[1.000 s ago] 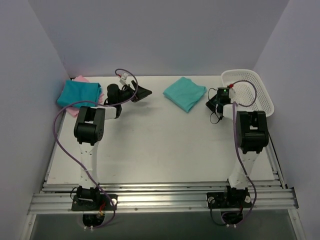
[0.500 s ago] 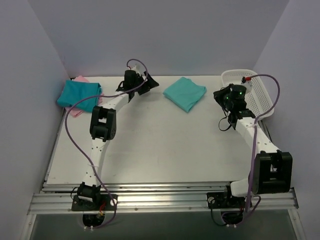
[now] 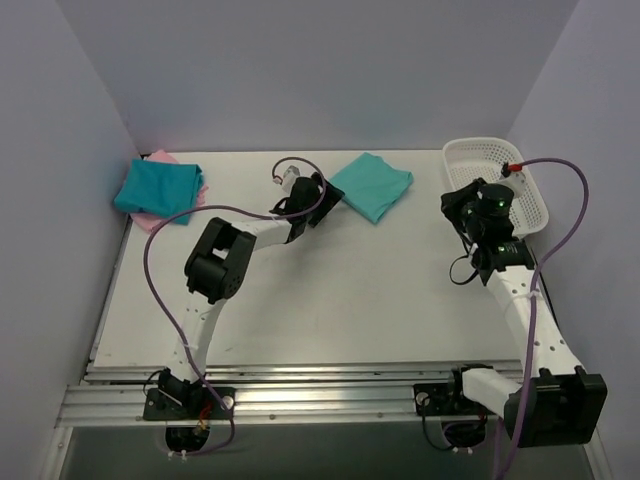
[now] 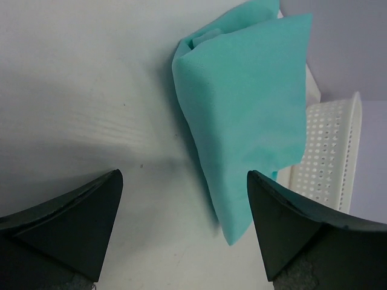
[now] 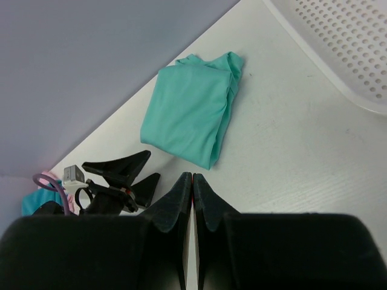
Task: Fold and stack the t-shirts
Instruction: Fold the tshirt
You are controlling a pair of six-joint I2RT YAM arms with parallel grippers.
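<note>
The light teal-green t-shirt will next be gripped by my left gripper at the folded edge facing that gripper. This leaves the t-shirt's body free to lay on the stack.
A folded light teal-green t-shirt [image 3: 370,187] lies at the back middle of the table. My left gripper [image 3: 320,192] stands open just left of it, low over the table. In the left wrist view, that shirt [image 4: 248,103] lies ahead between the spread fingers and toward the right one, with nothing between the jaws of the left gripper [image 4: 184,175]. A darker teal-blue t-shirt [image 3: 157,187] rests folded on a pink t-shirt [image 3: 150,222] at the back left. My right gripper [image 3: 460,205] is shut and empty, raised near the basket. In its own view the right gripper [image 5: 192,176] points toward the light shirt [image 5: 190,115].
A white mesh basket [image 3: 470,144] sits at the back right corner, also seen in the left wrist view [image 4: 329,151] and the right wrist view [image 5: 338,48]. Purple-grey walls close in the table on the left, back and right.
My left arm has swung right, from beside the stacked shirts to the light teal-green shirt's edge, still open. My right arm has risen and shifted right toward the basket, still shut.
</note>
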